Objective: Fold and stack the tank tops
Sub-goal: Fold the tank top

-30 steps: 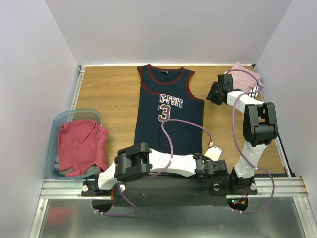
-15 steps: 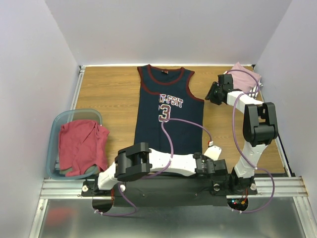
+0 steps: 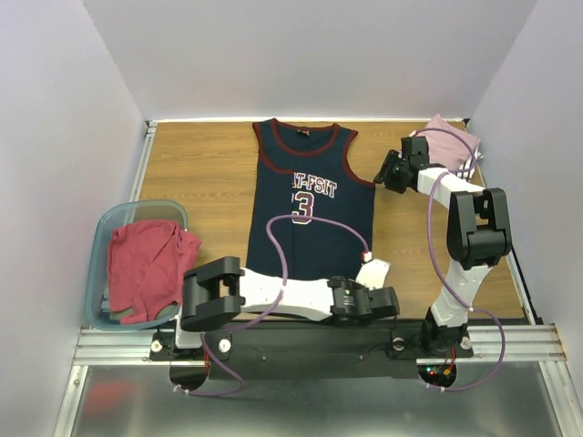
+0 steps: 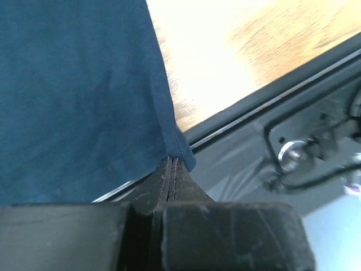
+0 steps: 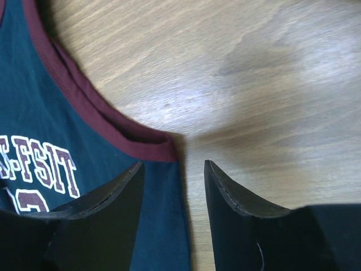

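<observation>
My right gripper grabs the navy jersey (image 3: 310,218) at the side seam just below the maroon armhole trim next, to fold that side inward.
The navy jersey (image 3: 310,218) with maroon trim and a white number lies flat in the middle of the table, neck to the far side. My left gripper (image 3: 369,271) is at its near right hem corner. In the left wrist view the jaws are pressed together on that corner of blue cloth (image 4: 175,148). My right gripper (image 3: 383,176) hovers at the jersey's right armhole, open. Its two fingertips (image 5: 135,169) straddle the side seam just below the maroon trim (image 5: 141,144). A pink tank top (image 3: 451,141) lies folded at the far right corner. Red tops (image 3: 146,269) fill the tub.
A translucent teal tub (image 3: 114,218) stands at the left edge of the table. A metal rail (image 3: 109,344) and the black arm mount (image 4: 316,113) run along the near edge, close to the left gripper. Purple cables loop over both arms.
My left gripper has closed onto the jersey's near right hem corner, and the left arm has shifted leftward. The right gripper has opened slightly wider at the armhole.
</observation>
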Controlling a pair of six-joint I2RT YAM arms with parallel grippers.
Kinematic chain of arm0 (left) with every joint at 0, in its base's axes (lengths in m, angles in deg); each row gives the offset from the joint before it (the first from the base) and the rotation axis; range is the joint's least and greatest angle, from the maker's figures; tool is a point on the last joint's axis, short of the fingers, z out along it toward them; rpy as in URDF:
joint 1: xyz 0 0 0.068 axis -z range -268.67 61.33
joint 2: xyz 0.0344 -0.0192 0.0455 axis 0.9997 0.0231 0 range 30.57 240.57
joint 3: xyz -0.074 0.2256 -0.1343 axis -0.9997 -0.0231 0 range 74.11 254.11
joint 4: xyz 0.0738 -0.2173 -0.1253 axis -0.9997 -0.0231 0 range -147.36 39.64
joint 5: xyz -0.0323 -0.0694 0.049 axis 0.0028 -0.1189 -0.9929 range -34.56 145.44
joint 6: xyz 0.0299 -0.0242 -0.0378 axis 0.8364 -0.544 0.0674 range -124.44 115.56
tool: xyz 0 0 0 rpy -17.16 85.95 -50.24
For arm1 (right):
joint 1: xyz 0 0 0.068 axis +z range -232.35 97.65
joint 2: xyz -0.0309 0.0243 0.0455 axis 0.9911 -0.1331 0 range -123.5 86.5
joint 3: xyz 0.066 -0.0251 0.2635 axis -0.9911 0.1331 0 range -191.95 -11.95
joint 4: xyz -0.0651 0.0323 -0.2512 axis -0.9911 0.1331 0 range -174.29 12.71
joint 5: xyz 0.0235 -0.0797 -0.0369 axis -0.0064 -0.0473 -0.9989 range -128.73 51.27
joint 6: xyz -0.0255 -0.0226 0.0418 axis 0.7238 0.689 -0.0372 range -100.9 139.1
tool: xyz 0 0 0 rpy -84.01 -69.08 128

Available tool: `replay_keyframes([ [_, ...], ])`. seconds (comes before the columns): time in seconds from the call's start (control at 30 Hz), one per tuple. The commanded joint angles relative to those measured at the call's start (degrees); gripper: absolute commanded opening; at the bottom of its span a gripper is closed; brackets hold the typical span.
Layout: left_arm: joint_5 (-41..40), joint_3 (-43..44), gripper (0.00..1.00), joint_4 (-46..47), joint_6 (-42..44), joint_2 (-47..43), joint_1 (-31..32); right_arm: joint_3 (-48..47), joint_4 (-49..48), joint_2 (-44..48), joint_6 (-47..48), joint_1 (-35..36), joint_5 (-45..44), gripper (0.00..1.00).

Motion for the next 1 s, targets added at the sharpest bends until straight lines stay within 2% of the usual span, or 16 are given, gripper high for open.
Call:
replay_keyframes([
  [0.0,-1.63,-4.26,0.0,4.83,-2.53,-6.87,-1.15,0.35,-3.42,2.25,0.45,-0.32,2.43,0.53],
  [0.13,-0.31,-6.2,0.0,6.25,-2.62,-8.02,-2.03,0.61,-4.13,1.98,0.36,-0.14,3.22,0.52],
  [0.37,0.22,-5.15,0.0,6.42,-2.27,-7.32,-2.3,0.26,-4.3,-0.82,-0.07,-0.14,1.2,0.39],
  [0.97,1.28,-8.31,0.0,8.79,-2.35,-9.34,-2.74,-1.32,-6.85,-5.13,-1.04,0.21,3.05,0.39],
])
